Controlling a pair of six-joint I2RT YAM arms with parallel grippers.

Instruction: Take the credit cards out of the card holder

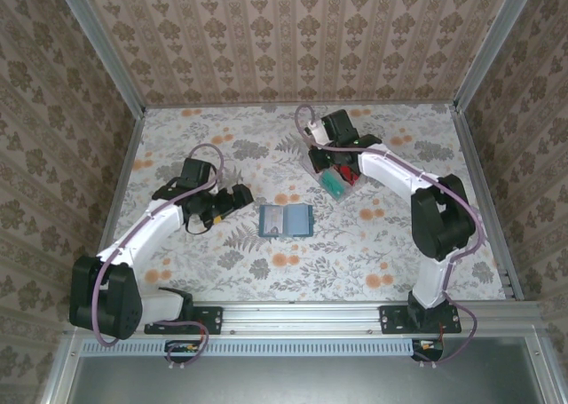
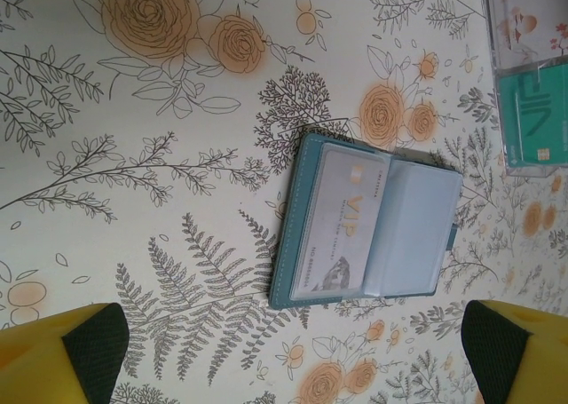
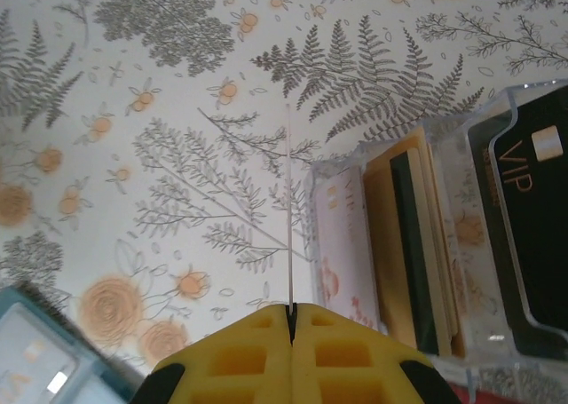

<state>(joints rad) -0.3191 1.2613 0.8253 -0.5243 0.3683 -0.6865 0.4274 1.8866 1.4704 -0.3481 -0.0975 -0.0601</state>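
The credit card is over the floral table, beside the clear tray's side, so the robot's right gripper needs to keep holding it, lowering it about 6 cm and moving it about 2 cm outward before letting go.
The card holder [image 1: 286, 219] lies open and flat on the floral table, teal outside and pale blue inside. In the left wrist view the card holder [image 2: 368, 226] has a pale VIP credit card [image 2: 342, 222] behind its left clear sleeve. My left gripper [image 1: 241, 197] sits just left of the holder. Its jaws are wide open with nothing between them [image 2: 297, 360], short of the holder's near edge. My right gripper [image 1: 321, 155] hovers at the clear tray, shut [image 3: 291, 311] on a thin credit card [image 3: 290, 209] seen edge-on.
A clear compartment tray [image 1: 335, 175] stands at the back right of the table. Several cards stand in the tray [image 3: 524, 93], among them a black VIP card [image 3: 524, 209], and a teal card [image 2: 532, 120] lies flat. A corner of the holder [image 3: 35, 351] shows at lower left.
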